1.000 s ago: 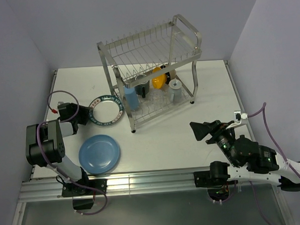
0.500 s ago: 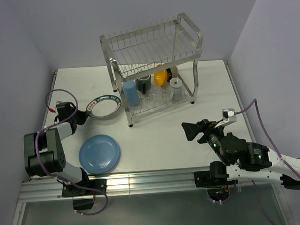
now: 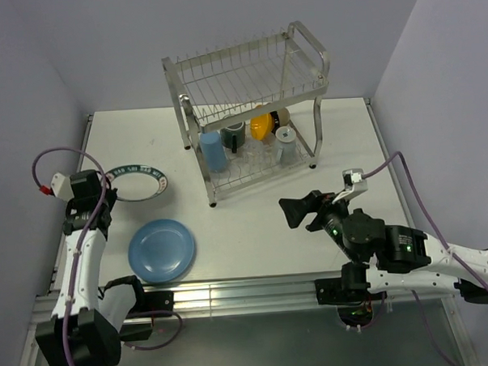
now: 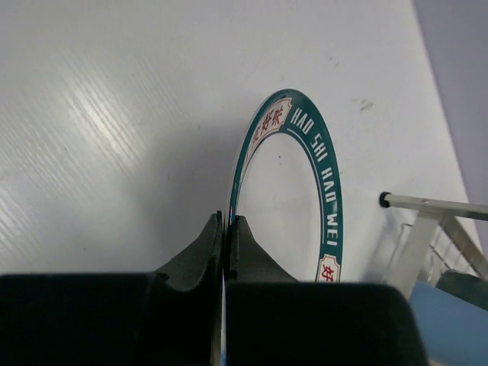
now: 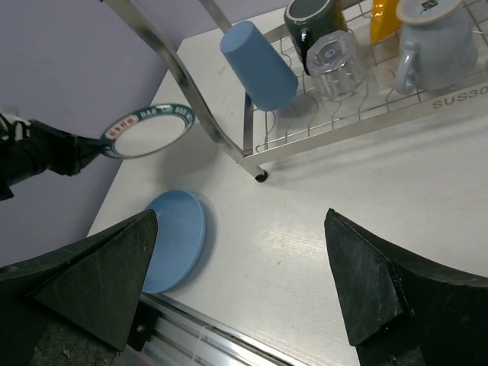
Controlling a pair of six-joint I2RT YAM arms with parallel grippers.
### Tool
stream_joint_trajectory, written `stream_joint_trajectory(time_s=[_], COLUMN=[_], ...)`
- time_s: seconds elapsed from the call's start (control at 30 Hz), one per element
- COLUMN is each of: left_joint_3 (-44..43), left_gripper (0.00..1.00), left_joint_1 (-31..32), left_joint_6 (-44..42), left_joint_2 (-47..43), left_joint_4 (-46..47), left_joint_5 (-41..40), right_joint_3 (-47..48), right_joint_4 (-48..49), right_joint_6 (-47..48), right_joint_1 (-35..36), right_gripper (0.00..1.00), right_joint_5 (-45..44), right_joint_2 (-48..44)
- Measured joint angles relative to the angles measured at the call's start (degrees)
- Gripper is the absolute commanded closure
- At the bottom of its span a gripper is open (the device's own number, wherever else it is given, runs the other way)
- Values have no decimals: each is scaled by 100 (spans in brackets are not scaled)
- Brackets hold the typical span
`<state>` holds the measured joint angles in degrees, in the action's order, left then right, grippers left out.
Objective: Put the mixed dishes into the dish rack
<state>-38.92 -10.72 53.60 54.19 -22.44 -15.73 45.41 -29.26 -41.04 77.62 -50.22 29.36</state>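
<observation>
The robot's right gripper needs to grab the white plate's free rim (image 3: 163,182) (image 5: 189,117) next, away from the left gripper, so that the plate can stand on its edge in the rack's upper level.
My left gripper (image 3: 107,191) is shut on the rim of the white plate with the dark green patterned rim (image 3: 137,181), holding it off the table at the left. In the left wrist view the rim (image 4: 293,191) is pinched between the fingers (image 4: 198,248). The light blue plate (image 3: 161,250) lies flat near the front left. My right gripper (image 3: 296,213) hovers open and empty over the table's middle. The dish rack (image 3: 313,46) stands at the back. Its lower tier holds the blue cup (image 5: 259,65), dark mug (image 5: 316,19), clear glass (image 5: 332,55), pale mug (image 5: 435,30) and orange bowl (image 5: 385,15).
The rack's upper tier (image 3: 247,77) holds nothing. A rack foot (image 5: 261,177) rests on the table ahead of the right gripper. A metal rail (image 3: 233,297) runs along the near edge, and walls close in the left, back and right sides.
The left gripper closed on the patterned plate's rim and drew it left, away from the rack, off the table. The right arm swung left toward the middle, still open.
</observation>
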Motion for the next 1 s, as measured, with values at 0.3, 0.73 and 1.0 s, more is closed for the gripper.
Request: stream_joint_trajectory(time_s=[0.3, 0.73, 1.0], left_joint_3=[-916, -3156, -3287], left_gripper=[100, 100, 100], left_joint_1=[0, 0, 9], left_joint_6=[-199, -643, -732], left_joint_2=[-1226, -2778, -3261], left_joint_4=[-953, -1016, -382], left_joint_5=[-125, 597, 1696], right_joint_3=[785, 1716, 2347], right_joint_4=[483, 1346, 2057], right_joint_6=[-26, -577, -684], right_joint_1=[-258, -1751, -1816], right_gripper=[2, 2, 2], right_joint_5=[988, 4542, 6089], right_joint_2=[1191, 2452, 2962])
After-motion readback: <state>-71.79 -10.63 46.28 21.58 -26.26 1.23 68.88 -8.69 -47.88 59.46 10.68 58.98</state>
